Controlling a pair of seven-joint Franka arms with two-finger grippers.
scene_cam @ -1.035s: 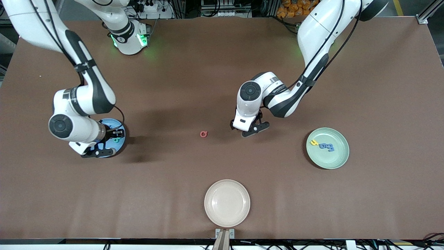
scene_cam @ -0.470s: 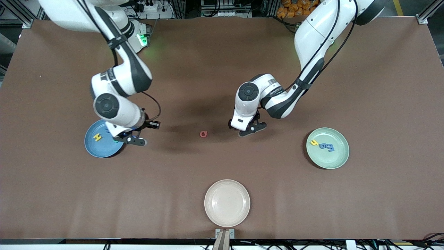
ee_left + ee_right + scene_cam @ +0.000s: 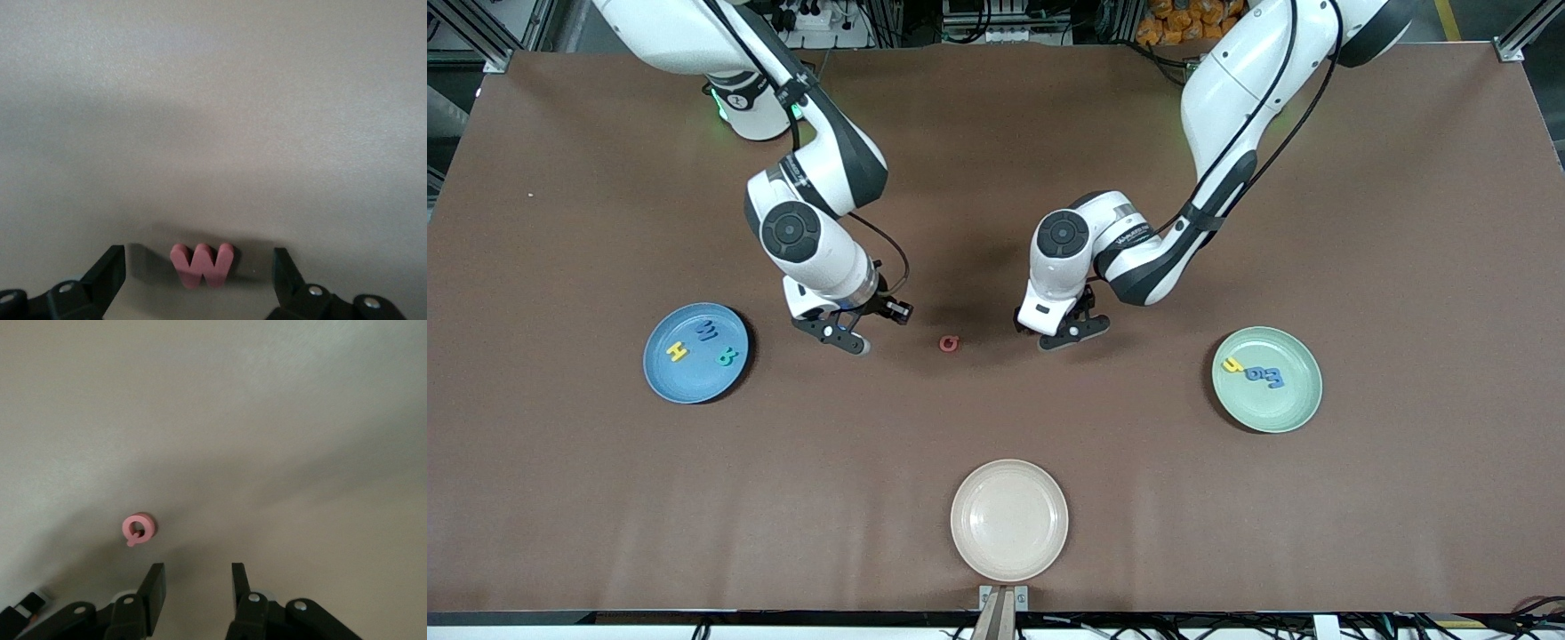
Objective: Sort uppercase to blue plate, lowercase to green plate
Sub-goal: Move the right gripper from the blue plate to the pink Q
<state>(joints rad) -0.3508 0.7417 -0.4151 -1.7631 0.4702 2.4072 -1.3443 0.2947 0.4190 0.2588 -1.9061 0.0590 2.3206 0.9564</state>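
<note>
The red w point(image 3: 202, 265) is low between my left gripper's fingers and closing now would catch the w, so it is time for the left gripper to close on it.
My left gripper point(image 3: 1061, 333) stands low over the mid-table, open, with a red lowercase w point(image 3: 202, 265) lying on the table between its fingers, touching neither. In the front view the hand hides the w. A red uppercase Q point(image 3: 949, 343) lies on the table between the two hands, and it also shows in the right wrist view as the Q point(image 3: 139, 528). My right gripper point(image 3: 854, 327) hangs beside it, open and empty point(image 3: 197, 581). The blue plate point(image 3: 689, 384) holds a yellow H point(image 3: 678, 352), a blue M point(image 3: 706, 332) and a teal R point(image 3: 727, 356). The green plate point(image 3: 1272, 413) holds a yellow h point(image 3: 1232, 364) and two blue letters point(image 3: 1264, 375).
A cream plate point(image 3: 1008, 520) with nothing in it sits near the table's edge closest to the front camera, in front of the Q and a little to its right. The brown tabletop stretches bare around the plates.
My right arm has swung from over the blue plate toward the Q, uncovering the H, M and R in the plate. My left gripper has stayed nearly still around the w.
</note>
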